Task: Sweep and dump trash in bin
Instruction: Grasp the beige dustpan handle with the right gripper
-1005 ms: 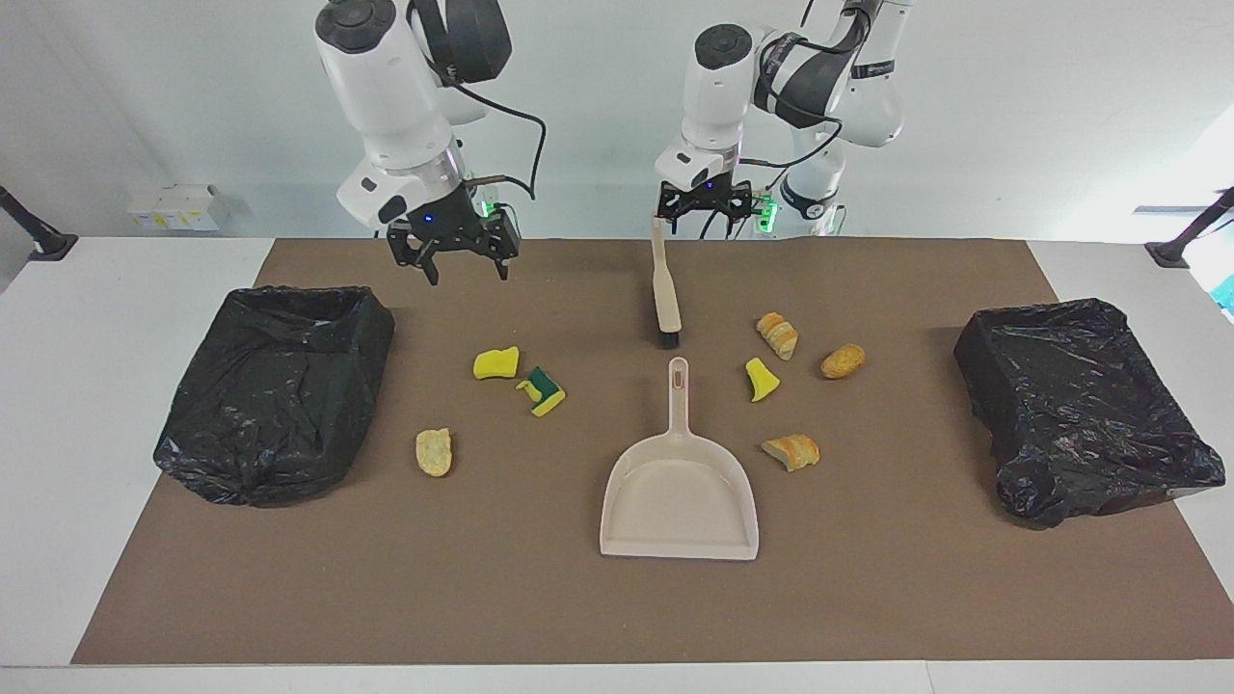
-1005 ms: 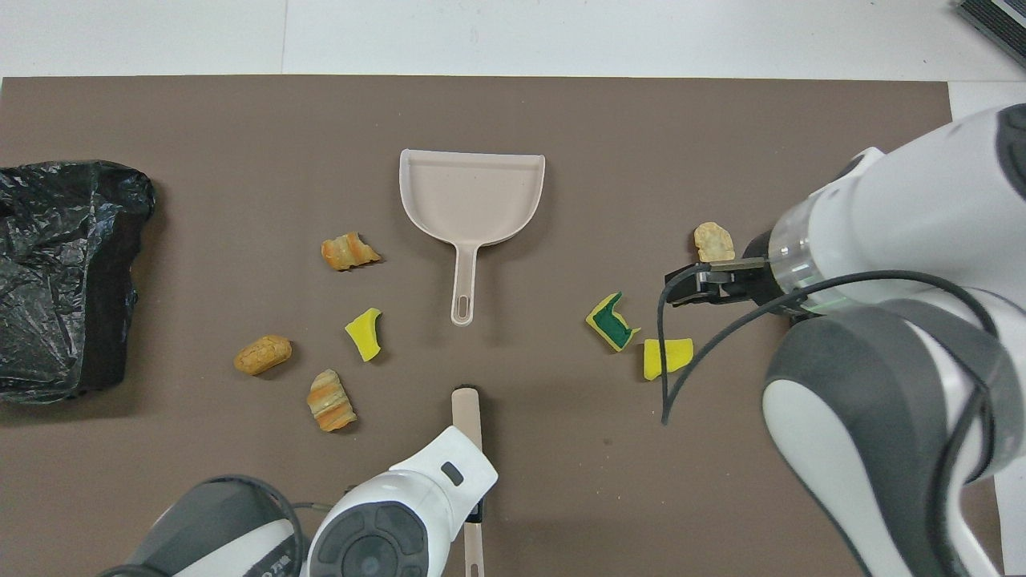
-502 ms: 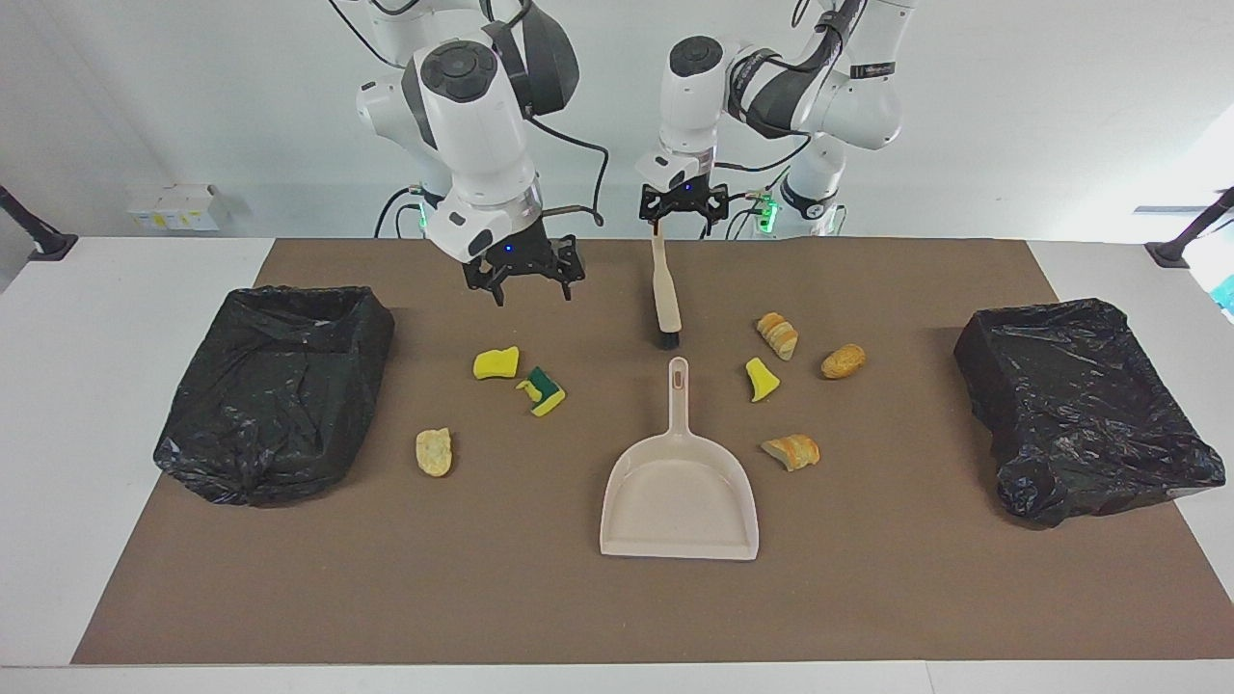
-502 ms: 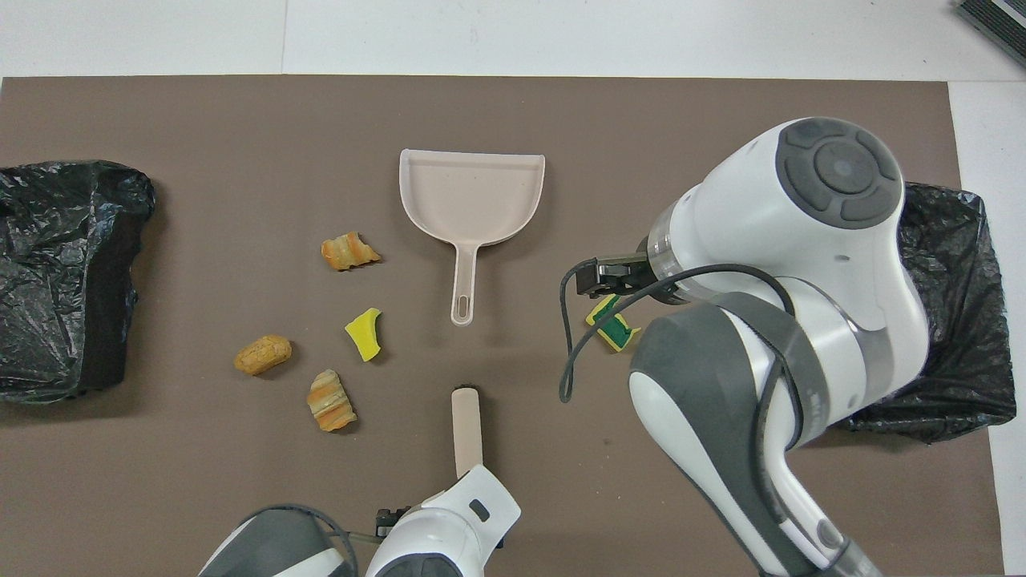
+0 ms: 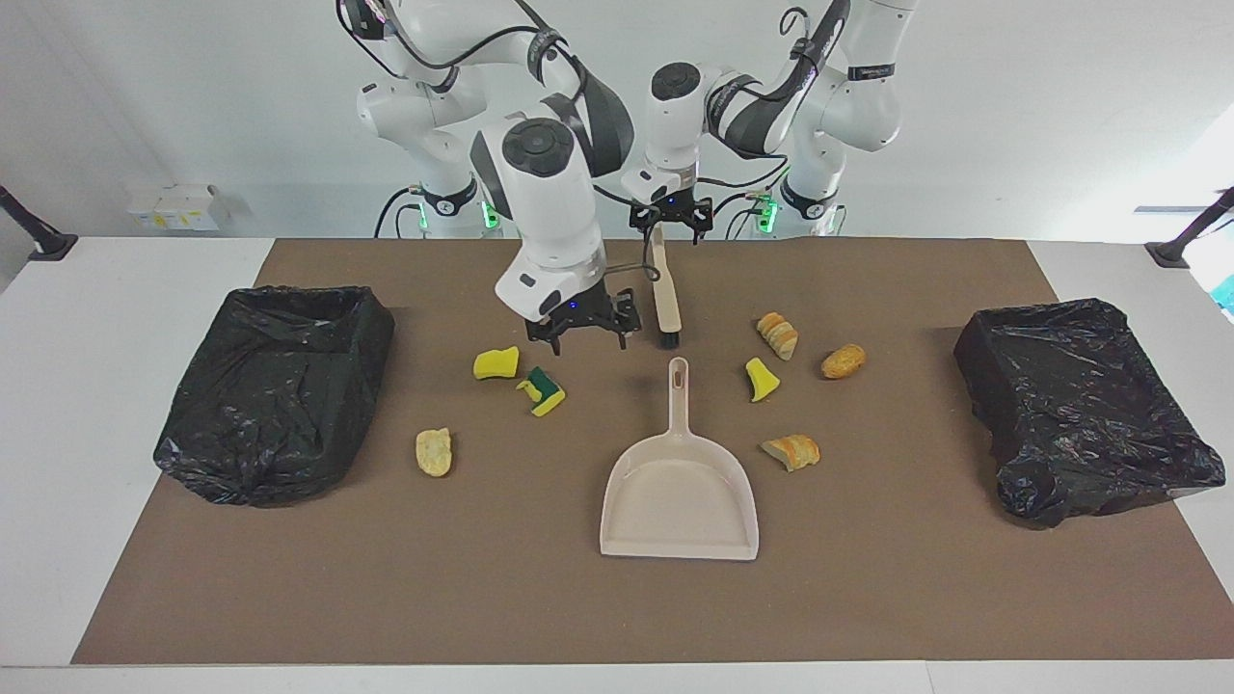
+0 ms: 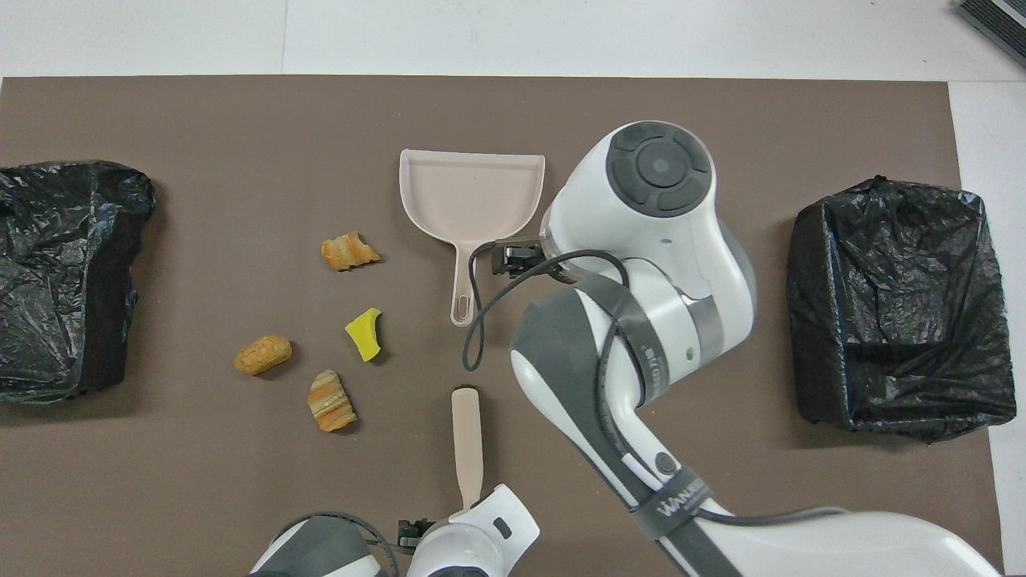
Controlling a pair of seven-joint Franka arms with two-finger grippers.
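Observation:
My right gripper takes hold of the beige dustpan by its narrow handle [image 6: 463, 287] next, since the broad pan spreads wider than my fingers open.
The trash is scattered around the beige dustpan [image 5: 680, 492]. A yellow sponge chunk [image 5: 496, 362], a green-layered chunk [image 5: 543, 390] and a bread piece [image 5: 434, 451] lie toward the right arm's end. A yellow chunk [image 5: 762, 379] and bread pieces [image 5: 778, 335], [image 5: 844, 360], [image 5: 791, 451] lie toward the left arm's end. The beige brush [image 5: 663, 294] lies nearer to the robots than the dustpan handle. My right gripper [image 5: 581, 342] is open and empty, well above the mat beside the dustpan handle. My left gripper [image 5: 672, 229] is open over the brush handle's end.
Black-lined bins stand at the right arm's end [image 5: 275, 386] and the left arm's end [image 5: 1085, 405] of the brown mat. In the overhead view the right arm [image 6: 641, 240] hides the three scraps at its end; the dustpan [image 6: 473, 196] and brush [image 6: 466, 437] show.
My right gripper has swung from beside its bin toward the middle. My left gripper has shifted over the brush handle's end. Nothing on the mat moved.

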